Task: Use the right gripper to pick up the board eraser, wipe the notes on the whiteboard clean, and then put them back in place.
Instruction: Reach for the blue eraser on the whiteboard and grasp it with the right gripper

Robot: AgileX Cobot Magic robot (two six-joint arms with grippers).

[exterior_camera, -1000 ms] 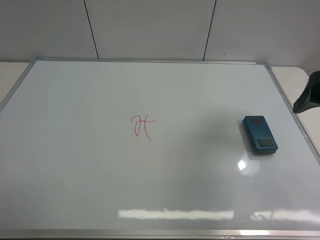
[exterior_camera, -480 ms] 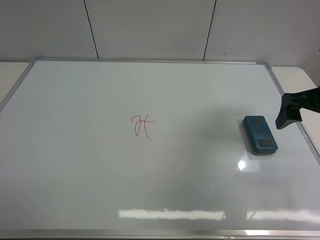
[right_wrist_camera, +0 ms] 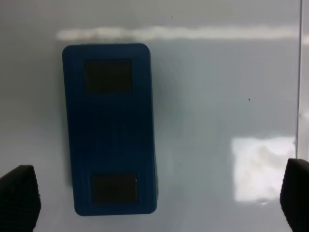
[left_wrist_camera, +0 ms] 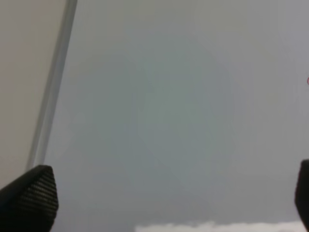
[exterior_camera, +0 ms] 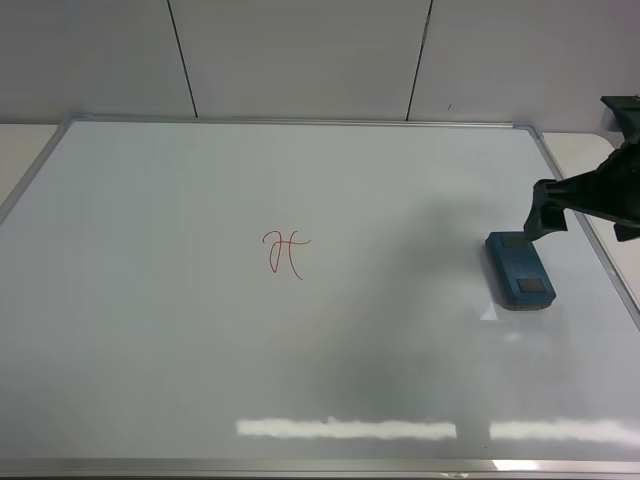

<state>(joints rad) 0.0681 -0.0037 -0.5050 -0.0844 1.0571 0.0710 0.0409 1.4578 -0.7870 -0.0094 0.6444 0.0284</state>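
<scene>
My right gripper is going to grab the board eraser (exterior_camera: 520, 268) by its long side edges next, so that it can wipe the red notes off the whiteboard.
The teal-blue board eraser (exterior_camera: 520, 268) lies flat on the whiteboard (exterior_camera: 300, 380) near its right edge. The red notes (exterior_camera: 285, 252) sit near the board's middle. My right gripper (exterior_camera: 585, 222) hovers over the board's right edge, just behind the eraser's far end and apart from it. In the right wrist view the right gripper (right_wrist_camera: 157, 200) is open and empty, and the eraser (right_wrist_camera: 110, 128) lies lengthwise ahead, nearer one fingertip (right_wrist_camera: 19, 195). My left gripper (left_wrist_camera: 166, 198) is open and empty over bare whiteboard; it is out of the high view.
The board's silver frame (exterior_camera: 585, 215) runs under the right arm, and it also shows in the left wrist view (left_wrist_camera: 53, 87). A beige tabletop (exterior_camera: 580, 150) shows beyond the board's right corner. A white panelled wall (exterior_camera: 300, 60) stands behind.
My right gripper has come in from the right edge of the view, moving left over the board's frame toward the eraser. The eraser and the notes have not moved.
</scene>
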